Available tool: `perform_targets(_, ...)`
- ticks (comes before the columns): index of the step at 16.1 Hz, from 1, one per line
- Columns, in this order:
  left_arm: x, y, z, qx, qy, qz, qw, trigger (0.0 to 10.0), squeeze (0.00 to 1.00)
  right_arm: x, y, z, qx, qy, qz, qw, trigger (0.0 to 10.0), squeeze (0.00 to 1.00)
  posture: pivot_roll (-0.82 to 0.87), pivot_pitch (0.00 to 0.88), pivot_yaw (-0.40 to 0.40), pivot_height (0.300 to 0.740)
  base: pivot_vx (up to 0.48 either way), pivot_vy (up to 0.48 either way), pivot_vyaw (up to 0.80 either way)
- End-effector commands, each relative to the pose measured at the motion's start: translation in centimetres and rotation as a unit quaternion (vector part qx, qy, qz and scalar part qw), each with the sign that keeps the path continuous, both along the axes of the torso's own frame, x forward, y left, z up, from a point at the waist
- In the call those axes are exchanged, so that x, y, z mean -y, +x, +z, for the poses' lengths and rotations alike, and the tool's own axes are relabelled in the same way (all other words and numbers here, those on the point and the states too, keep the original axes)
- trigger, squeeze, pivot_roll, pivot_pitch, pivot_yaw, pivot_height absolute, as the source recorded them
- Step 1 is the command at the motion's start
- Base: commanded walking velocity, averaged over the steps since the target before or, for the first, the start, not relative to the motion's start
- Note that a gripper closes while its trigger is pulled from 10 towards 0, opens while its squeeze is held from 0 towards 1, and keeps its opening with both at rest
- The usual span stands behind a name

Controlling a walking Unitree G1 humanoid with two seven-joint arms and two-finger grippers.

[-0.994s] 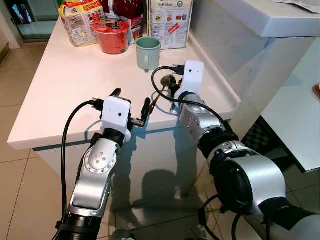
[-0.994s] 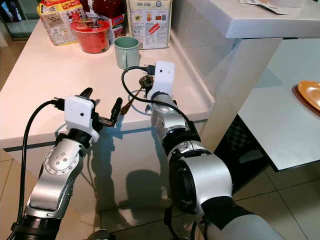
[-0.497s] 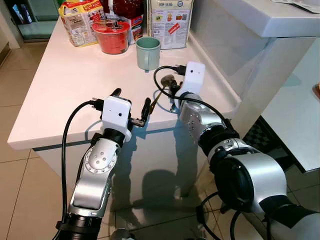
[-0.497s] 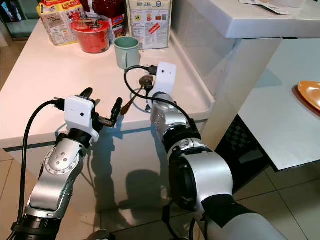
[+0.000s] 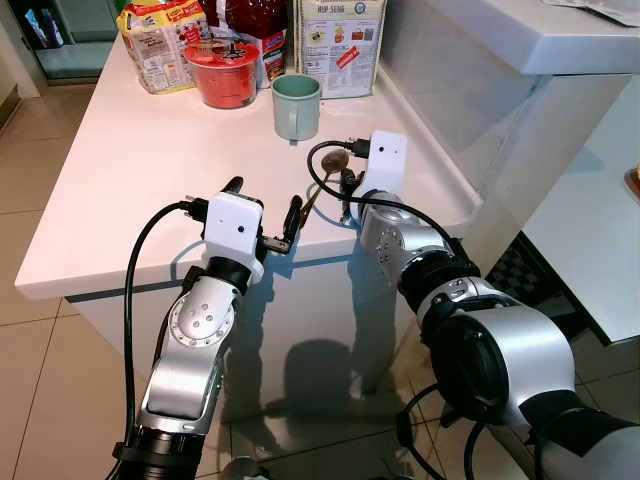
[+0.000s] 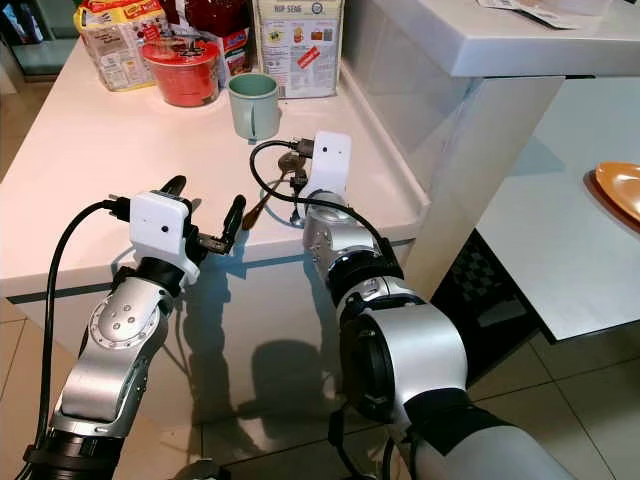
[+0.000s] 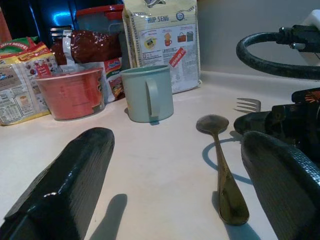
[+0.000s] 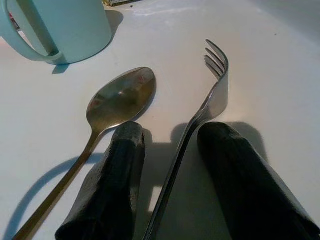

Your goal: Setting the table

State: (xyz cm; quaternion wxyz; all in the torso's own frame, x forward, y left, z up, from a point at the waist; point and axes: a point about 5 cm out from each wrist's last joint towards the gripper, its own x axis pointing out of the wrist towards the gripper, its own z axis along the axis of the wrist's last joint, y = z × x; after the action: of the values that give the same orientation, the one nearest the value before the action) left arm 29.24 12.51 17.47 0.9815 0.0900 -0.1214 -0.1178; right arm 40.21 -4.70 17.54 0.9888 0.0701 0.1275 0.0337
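The right gripper grips the fork by its slim handle next, just behind the fork's head (image 8: 182, 150), since the metal fork's pointed teeth lie at the fork's tip.
A fork (image 8: 216, 92) and a spoon (image 8: 120, 100) lie side by side on the white counter (image 5: 150, 170), just short of a pale green mug (image 5: 296, 105). My right gripper (image 8: 172, 132) rests low on the counter, open, one finger on each side of the fork's handle with a small gap on both sides. The spoon's handle runs along the outside of one finger. My left gripper (image 5: 263, 195) hovers open at the counter's front edge, nothing between its fingers (image 7: 75, 175), and looks toward the spoon (image 7: 212, 124) and the fork (image 7: 248, 104).
At the back of the counter stand a red bowl (image 5: 224, 75), snack packs (image 5: 155, 45) and a printed box (image 5: 340, 40). A raised white ledge (image 5: 540, 45) walls the right side. Beyond it a lower table holds an orange plate (image 6: 620, 185).
My right wrist has come down a little toward the counter. The fork, the spoon and my left arm have stayed where they were.
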Motion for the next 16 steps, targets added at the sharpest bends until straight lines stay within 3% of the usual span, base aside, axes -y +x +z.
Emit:
perform_targets(1,0.21,-0.10,0.15,0.003,0.000,-0.002,1.000,10.0,0.00,0.71,-0.60,-2.27,-0.043,-0.017,-0.008,0.999,10.0,0.00,0.25,0.084,-0.034,0.740,0.000,0.000,0.00)
perform_targets(3,0.27,-0.11,0.14,0.002,-0.001,-0.002,1.000,10.0,0.00,0.77,-0.82,-2.89,-0.058,-0.023,-0.004,0.998,10.0,0.00,0.25,0.086,-0.035,0.740,0.000,0.000,0.00)
perform_targets(4,0.24,-0.11,0.14,0.002,-0.002,-0.001,1.000,10.0,0.00,0.78,-0.86,-3.01,-0.061,-0.025,-0.004,0.998,5.4,0.00,0.25,0.086,-0.035,0.740,0.000,0.000,0.00)
perform_targets(5,0.24,-0.13,0.15,0.003,-0.002,-0.001,1.000,10.0,0.00,0.78,-0.88,-3.06,-0.060,-0.021,-0.003,0.998,0.0,0.00,0.25,0.088,-0.036,0.740,0.000,0.000,0.00)
perform_targets(16,0.02,-0.22,0.08,0.003,0.003,0.001,1.000,10.0,0.00,0.54,-0.80,-2.70,-0.038,-0.019,0.006,0.999,0.0,0.00,0.26,0.076,-0.035,0.740,0.000,0.000,0.00)
